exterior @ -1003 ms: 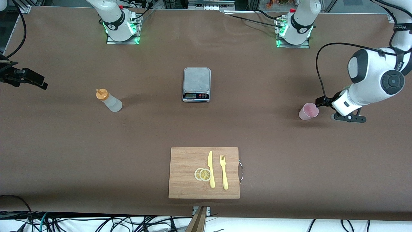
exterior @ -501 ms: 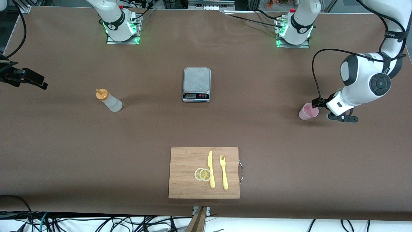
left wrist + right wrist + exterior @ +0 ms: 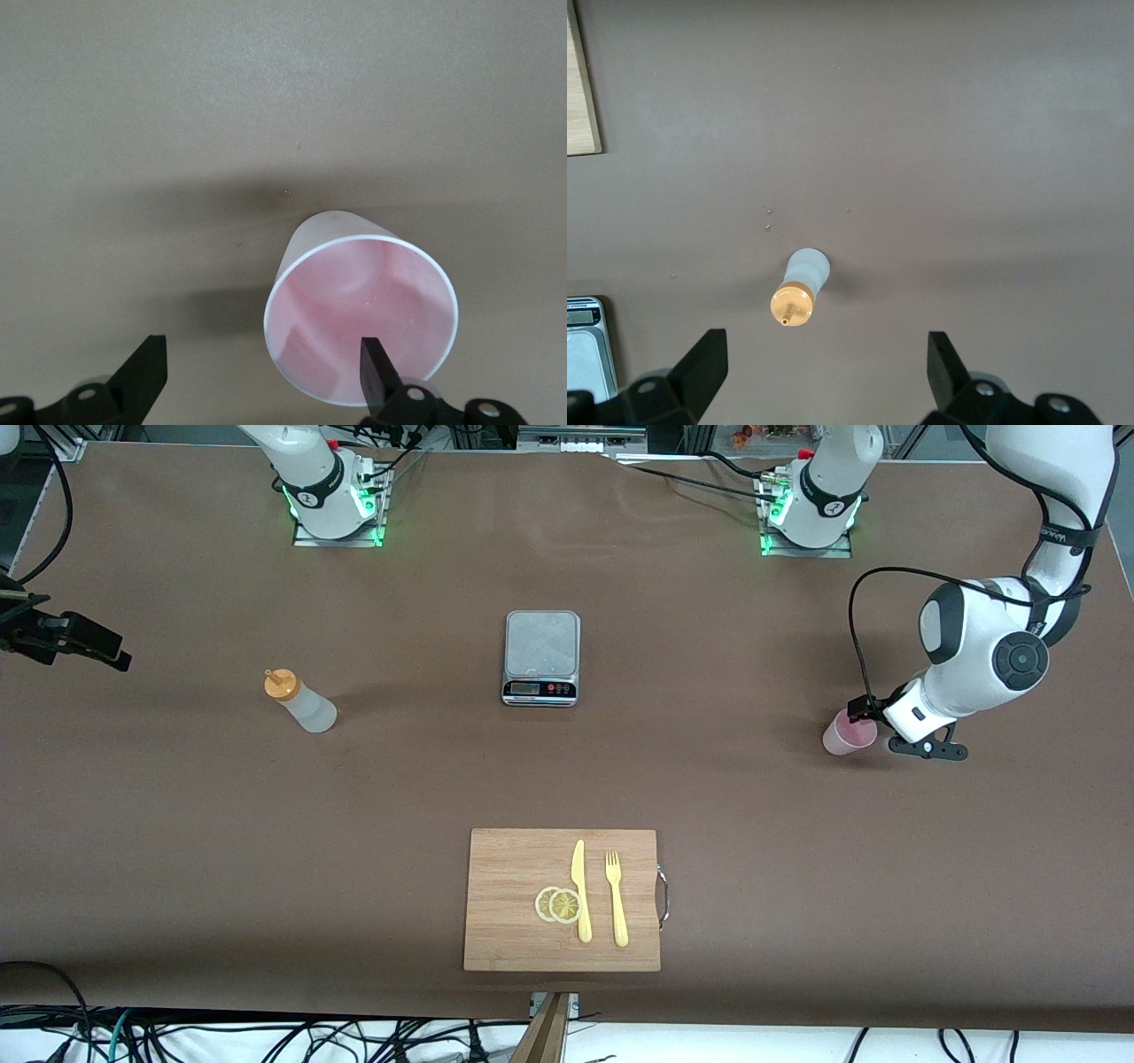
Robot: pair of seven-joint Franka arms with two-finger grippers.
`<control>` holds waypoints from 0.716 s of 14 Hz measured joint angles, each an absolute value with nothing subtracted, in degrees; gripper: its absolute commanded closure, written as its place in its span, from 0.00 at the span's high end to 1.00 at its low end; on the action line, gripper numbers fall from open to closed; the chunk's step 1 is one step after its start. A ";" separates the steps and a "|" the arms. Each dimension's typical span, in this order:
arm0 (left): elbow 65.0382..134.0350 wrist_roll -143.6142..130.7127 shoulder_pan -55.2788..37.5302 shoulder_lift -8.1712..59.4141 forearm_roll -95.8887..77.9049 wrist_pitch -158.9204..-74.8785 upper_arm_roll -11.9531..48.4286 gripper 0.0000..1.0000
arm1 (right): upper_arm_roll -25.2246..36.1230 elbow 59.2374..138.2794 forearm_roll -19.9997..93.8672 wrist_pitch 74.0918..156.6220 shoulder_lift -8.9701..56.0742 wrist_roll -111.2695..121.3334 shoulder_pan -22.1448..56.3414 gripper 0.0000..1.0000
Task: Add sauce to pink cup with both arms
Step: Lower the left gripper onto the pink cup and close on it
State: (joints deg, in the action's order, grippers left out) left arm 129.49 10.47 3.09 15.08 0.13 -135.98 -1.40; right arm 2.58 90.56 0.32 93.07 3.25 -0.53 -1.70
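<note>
Next, my left gripper takes hold of the pink cup by its rim (image 3: 853,723). Then the cup goes on the grey kitchen scale (image 3: 542,654) for the sauce.
The pink cup (image 3: 849,733) stands upright toward the left arm's end of the table. My left gripper (image 3: 865,712) is down at its rim, open. In the left wrist view one fingertip (image 3: 376,365) is over the pink cup's (image 3: 354,310) mouth and the other stands well outside its wall, left gripper (image 3: 261,372) holding nothing. The sauce (image 3: 301,701), a whitish bottle with an orange cap, stands toward the right arm's end. My right gripper (image 3: 97,646) waits high at the table's edge, open and empty; its view looks down on the sauce (image 3: 799,292) between the right gripper's (image 3: 824,372) fingers.
A grey kitchen scale (image 3: 541,657) sits mid-table between the bottle and the cup. Nearer the front camera lies a wooden cutting board (image 3: 505,868) with a yellow knife (image 3: 580,890), a yellow fork (image 3: 617,899) and two lemon slices (image 3: 558,904).
The left arm has come down toward the pink cup, bringing its gripper from above the cup to its rim. The right arm, bottle and cup have not moved.
</note>
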 measured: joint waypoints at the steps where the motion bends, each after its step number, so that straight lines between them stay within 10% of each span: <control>1: 129.49 10.47 3.09 15.14 0.13 -136.02 -1.40 0.93 | 2.58 90.56 0.32 93.07 3.25 -0.53 -1.70 1.00; 10: 129.46 10.43 3.09 15.93 -1.03 -137.13 -1.40 0.68 | 2.58 90.56 0.32 93.07 3.25 -0.53 -1.70 1.00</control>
State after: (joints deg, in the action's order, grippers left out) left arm 129.46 10.43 3.09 15.93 -1.03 -137.13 -1.40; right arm 2.58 90.56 0.32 93.07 3.25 -0.53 -1.70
